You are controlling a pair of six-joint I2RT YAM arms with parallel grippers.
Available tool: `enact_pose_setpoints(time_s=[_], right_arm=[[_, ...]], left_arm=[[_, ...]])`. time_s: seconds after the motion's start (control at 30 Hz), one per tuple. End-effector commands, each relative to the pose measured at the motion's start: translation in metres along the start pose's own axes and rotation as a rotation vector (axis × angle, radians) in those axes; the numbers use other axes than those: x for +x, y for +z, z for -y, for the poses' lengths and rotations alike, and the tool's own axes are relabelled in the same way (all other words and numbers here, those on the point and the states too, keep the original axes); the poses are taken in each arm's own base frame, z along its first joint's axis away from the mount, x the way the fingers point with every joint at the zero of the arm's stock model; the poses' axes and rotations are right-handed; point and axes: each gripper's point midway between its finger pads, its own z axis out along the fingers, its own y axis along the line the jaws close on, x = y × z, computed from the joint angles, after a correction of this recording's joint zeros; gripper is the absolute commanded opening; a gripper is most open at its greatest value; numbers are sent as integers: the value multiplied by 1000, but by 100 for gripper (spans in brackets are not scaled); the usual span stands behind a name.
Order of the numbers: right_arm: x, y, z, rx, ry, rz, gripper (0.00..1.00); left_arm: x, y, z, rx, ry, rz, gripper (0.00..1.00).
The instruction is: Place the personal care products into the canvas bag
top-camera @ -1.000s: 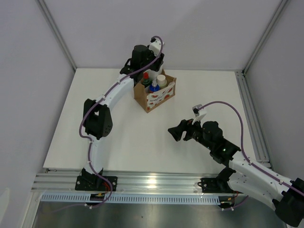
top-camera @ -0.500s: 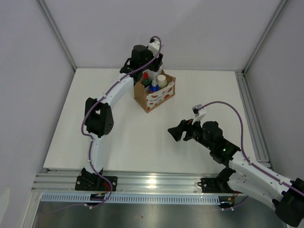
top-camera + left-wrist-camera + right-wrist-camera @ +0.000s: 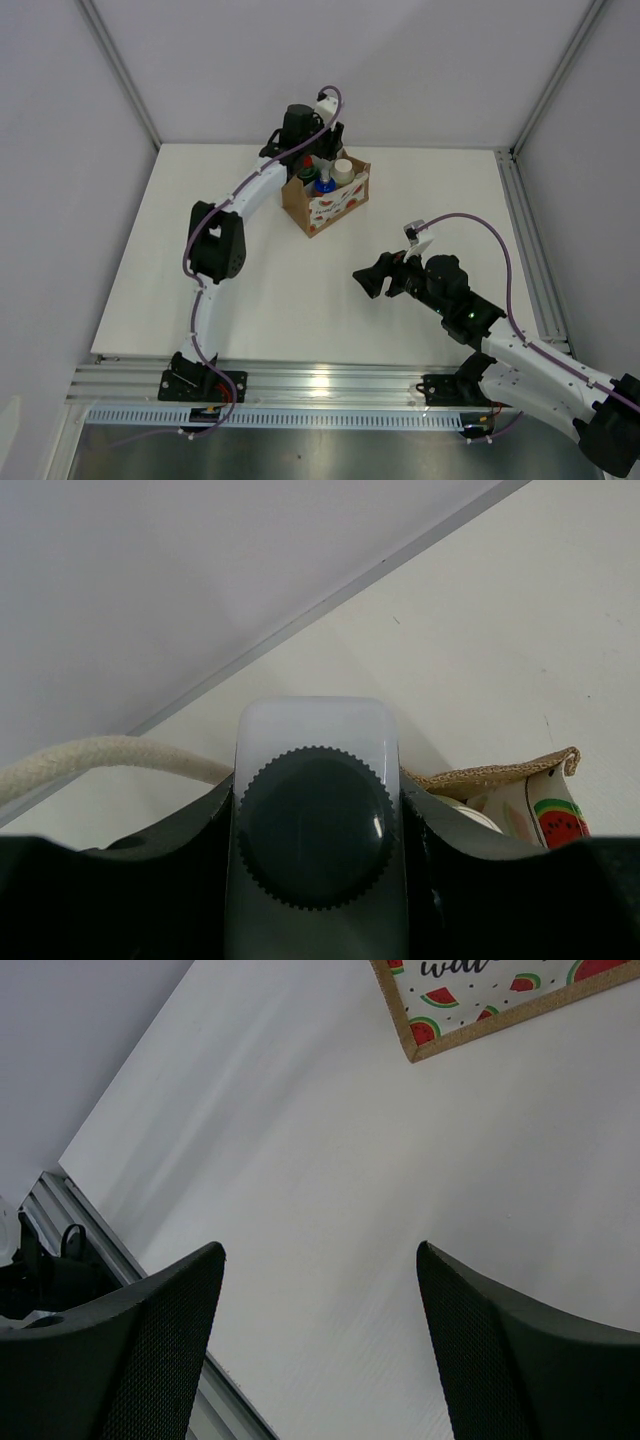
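The translucent white bottle hangs over the bag's back corner, between the rope handle [image 3: 95, 757] and the bag's rim, and would land inside, so it is time for my left gripper to release it now.
The canvas bag [image 3: 334, 203] stands at the back middle of the table, brown with watermelon sides. In it I see the green bottle's red cap [image 3: 307, 170], the blue bottle's white pointed cap [image 3: 325, 186] and the beige bottle's white cap [image 3: 342, 170]. My left gripper [image 3: 327, 148] hangs over the bag's back edge, shut on the translucent white bottle with black cap [image 3: 315, 825]; the bag's rim [image 3: 500, 773] and a rope handle [image 3: 95, 757] show beside it in the left wrist view. My right gripper [image 3: 366, 282] is open and empty, in front of the bag [image 3: 480, 1005].
A metal rail [image 3: 527, 240] runs along the table's right edge and another [image 3: 320, 380] along the near edge. White walls close in the back and sides.
My left gripper has shifted slightly right and lower over the bag with the bottle in it. The right arm has not moved.
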Motion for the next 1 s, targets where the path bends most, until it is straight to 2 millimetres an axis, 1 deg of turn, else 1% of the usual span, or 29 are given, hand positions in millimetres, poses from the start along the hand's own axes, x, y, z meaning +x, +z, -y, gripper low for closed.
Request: enact_pose_setpoints(time_s=[0.0, 0.03, 0.1, 0.23, 0.33, 0.53, 0.57, 0.63, 0.8, 0.9, 0.97], right_arm=[[-27, -1, -21, -61, 10, 65, 81], [-26, -1, -20, -60, 10, 64, 81], [-27, -1, -21, -60, 10, 67, 81], [-27, -1, -21, -60, 10, 65, 81], [-27, -2, -21, -61, 11, 66, 81], [-29, -4, -24, -73, 13, 72, 81], [-29, -4, -23, -66, 12, 74, 81], [-29, -4, -21, -60, 9, 76, 81], [-30, -5, -25, -75, 17, 75, 81], [-30, -5, -25, -74, 13, 77, 81], [-30, -6, -24, -69, 13, 78, 81]], left_arm=[[-94, -20, -12, -26, 43, 249, 12], [-90, -19, -12, -27, 43, 242, 20], [-88, -18, -13, -28, 44, 239, 24], [-88, -20, -11, -21, 44, 236, 36], [-84, -20, -11, -23, 40, 227, 41], [-76, -17, -15, -37, 43, 210, 46], [-66, -16, -13, -33, 36, 178, 46], [-60, -15, -11, -28, 32, 165, 49], [-55, -14, -8, -15, 14, 157, 56], [-53, -15, -8, -16, 12, 152, 58], [-58, -18, -9, -20, 16, 164, 59]])
